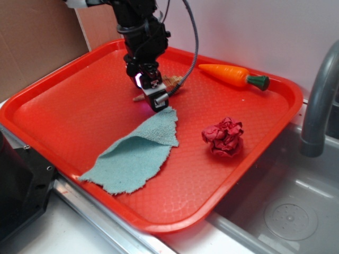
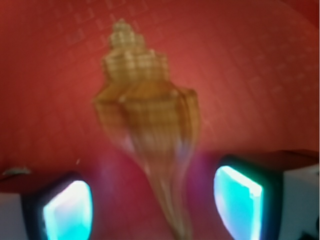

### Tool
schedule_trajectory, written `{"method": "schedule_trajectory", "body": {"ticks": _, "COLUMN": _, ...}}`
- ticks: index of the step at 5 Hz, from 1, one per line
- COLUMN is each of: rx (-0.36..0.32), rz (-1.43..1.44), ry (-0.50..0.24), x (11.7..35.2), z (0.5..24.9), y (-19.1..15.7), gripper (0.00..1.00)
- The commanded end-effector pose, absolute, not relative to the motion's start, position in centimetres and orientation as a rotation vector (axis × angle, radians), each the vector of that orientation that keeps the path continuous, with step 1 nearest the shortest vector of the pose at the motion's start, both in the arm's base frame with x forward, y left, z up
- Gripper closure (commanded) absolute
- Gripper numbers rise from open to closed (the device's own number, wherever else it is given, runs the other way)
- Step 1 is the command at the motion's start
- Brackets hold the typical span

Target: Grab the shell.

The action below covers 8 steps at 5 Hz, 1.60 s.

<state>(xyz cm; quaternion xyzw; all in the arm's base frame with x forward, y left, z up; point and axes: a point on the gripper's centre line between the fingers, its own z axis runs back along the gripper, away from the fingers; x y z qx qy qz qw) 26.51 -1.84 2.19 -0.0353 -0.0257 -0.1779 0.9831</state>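
My gripper closes on the shell now, since its fingers stand beside the shell's narrow lower part (image 1: 139, 98), low over the red tray.
The tan ribbed shell (image 2: 145, 110) lies on the red tray (image 2: 250, 65), whorled body away from me, thin point running down between my fingers. In the exterior view the shell (image 1: 171, 82) is mostly hidden behind my gripper (image 1: 150, 93), which hangs low over the tray's back middle. In the wrist view my gripper (image 2: 152, 207) is open, a glowing cyan pad (image 2: 239, 202) on each side of the shell's tip, with a gap on both sides. The view is blurred.
An orange toy carrot (image 1: 228, 74) with a green top lies at the tray's back right. A teal cloth (image 1: 139, 152) lies just in front of the gripper. A crumpled red-pink wad (image 1: 223, 137) sits to the right. A grey faucet (image 1: 318, 95) and sink (image 1: 286, 211) are right of the tray (image 1: 69, 116).
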Motion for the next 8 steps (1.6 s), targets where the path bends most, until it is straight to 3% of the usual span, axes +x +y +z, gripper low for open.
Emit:
{"method": "schedule_trajectory", "body": {"ticks": 1, "rx": -0.068, "rz": -0.360, "ry": -0.095, "x": 28.7, "z": 2.4, "y": -2.2, "gripper": 1.00}}
{"method": "schedule_trajectory", "body": {"ticks": 2, "rx": -0.081, "rz": -0.367, "ry": -0.087, "x": 30.7, "z": 2.0, "y": -2.3, "gripper": 1.00}}
{"method": "schedule_trajectory", "body": {"ticks": 3, "rx": -0.054, "rz": -0.333, "ry": 0.005, "x": 26.7, "z": 4.7, "y": -1.5, "gripper": 1.00}}
{"method": "schedule_trajectory", "body": {"ticks": 5, "rx": -0.035, "rz": -0.092, "ry": -0.045, "x": 20.8, "z": 13.9, "y": -1.3, "gripper": 1.00}}
{"method": "schedule_trajectory", "body": {"ticks": 6, "rx": -0.004, "rz": 0.065, "ry": 0.032, "x": 18.0, "z": 17.3, "y": -1.9, "gripper": 1.00}}
{"method": "schedule_trajectory", "body": {"ticks": 7, "rx": -0.049, "rz": 0.122, "ry": 0.117, "x": 15.8, "z": 19.3, "y": -2.0, "gripper": 1.00}}
{"method": "schedule_trajectory", "body": {"ticks": 8, "rx": 0.007, "rz": 0.150, "ry": 0.076, "x": 13.9, "z": 20.4, "y": -2.2, "gripper": 1.00}}
